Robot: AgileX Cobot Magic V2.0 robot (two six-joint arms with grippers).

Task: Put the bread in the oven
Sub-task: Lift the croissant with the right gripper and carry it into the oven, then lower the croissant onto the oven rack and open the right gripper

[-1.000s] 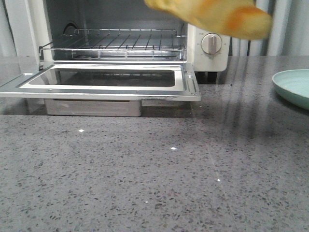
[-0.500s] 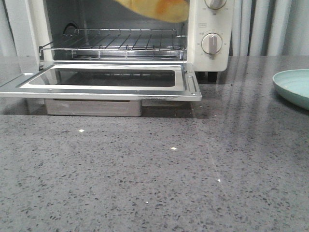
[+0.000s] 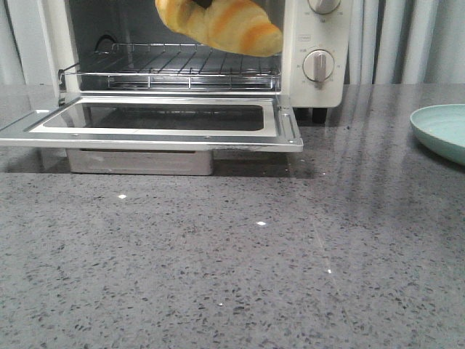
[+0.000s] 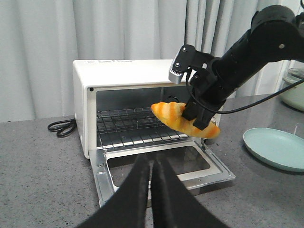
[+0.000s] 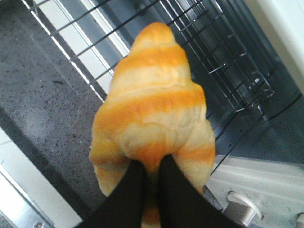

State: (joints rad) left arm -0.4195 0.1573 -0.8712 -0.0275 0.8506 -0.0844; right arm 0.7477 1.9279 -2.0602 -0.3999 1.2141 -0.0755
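Note:
The bread's lower edge [image 3: 243, 49] still hangs above and in front of the wire rack, so my right gripper should keep hold of the bread and move it about 7 cm farther into the oven and about 2 cm down before letting go.
The bread [image 3: 221, 27], a golden croissant with orange stripes, hangs in front of the oven's open mouth, above the wire rack [image 3: 182, 69]. It also shows in the left wrist view [image 4: 183, 122] and fills the right wrist view [image 5: 154, 114]. My right gripper [image 5: 149, 166] is shut on the bread's middle; in the left wrist view the gripper [image 4: 197, 116] reaches in from the right. The cream-white oven [image 4: 118, 76] has its glass door [image 3: 156, 120] folded down flat. My left gripper [image 4: 152, 164] is shut and empty, in front of the door, apart from it.
A pale green plate [image 3: 443, 131] lies at the right on the grey speckled counter [image 3: 232, 262]. The oven's knobs [image 3: 317, 65] are right of the opening. A black cable [image 4: 61, 127] is coiled left of the oven. Curtains hang behind.
The bread has moved left and down in my right gripper, from the upper right of the oven to the front of its opening above the rack.

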